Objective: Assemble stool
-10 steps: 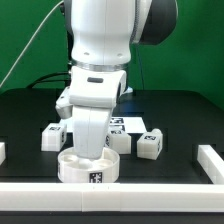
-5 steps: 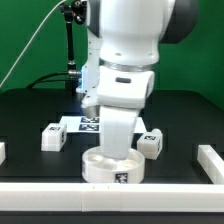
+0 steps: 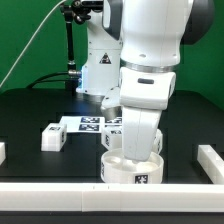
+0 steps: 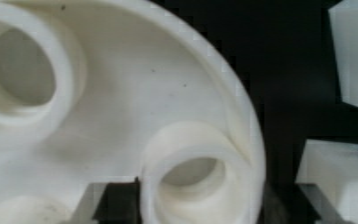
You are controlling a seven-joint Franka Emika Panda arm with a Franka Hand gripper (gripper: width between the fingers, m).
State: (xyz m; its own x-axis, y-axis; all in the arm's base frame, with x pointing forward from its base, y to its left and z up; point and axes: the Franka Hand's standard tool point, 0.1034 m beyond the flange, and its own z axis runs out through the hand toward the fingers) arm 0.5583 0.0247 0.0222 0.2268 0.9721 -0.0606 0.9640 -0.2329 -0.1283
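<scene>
The seat's rim is still well short of the white corner piece in the exterior view, so my gripper needs to keep holding the seat and move it about 8 cm across, toward that corner piece, before it lets go.
The stool's round white seat point(image 3: 133, 170) rests on the black table against the front wall, a tag on its rim facing the camera. My gripper point(image 3: 134, 150) reaches down into it from above, shut on the seat. In the wrist view the seat point(image 4: 105, 120) fills most of the picture, and its rim and one round socket point(image 4: 194, 182) lie between my dark fingers point(image 4: 114, 202). A blocky white leg point(image 3: 53, 136) lies off toward the exterior view's left. Two more white legs point(image 4: 357, 50) point(image 4: 345, 170) show close beside the seat in the wrist view.
The marker board point(image 3: 92, 123) lies flat behind the seat. A low white wall point(image 3: 60, 194) runs along the table's front, with a white corner piece point(image 3: 211, 160) at the exterior view's right. A black stand point(image 3: 71, 50) rises at the back.
The arm has carried the seat along the front wall toward the exterior view's right, and now hides the leg that stood there. The grip stayed shut.
</scene>
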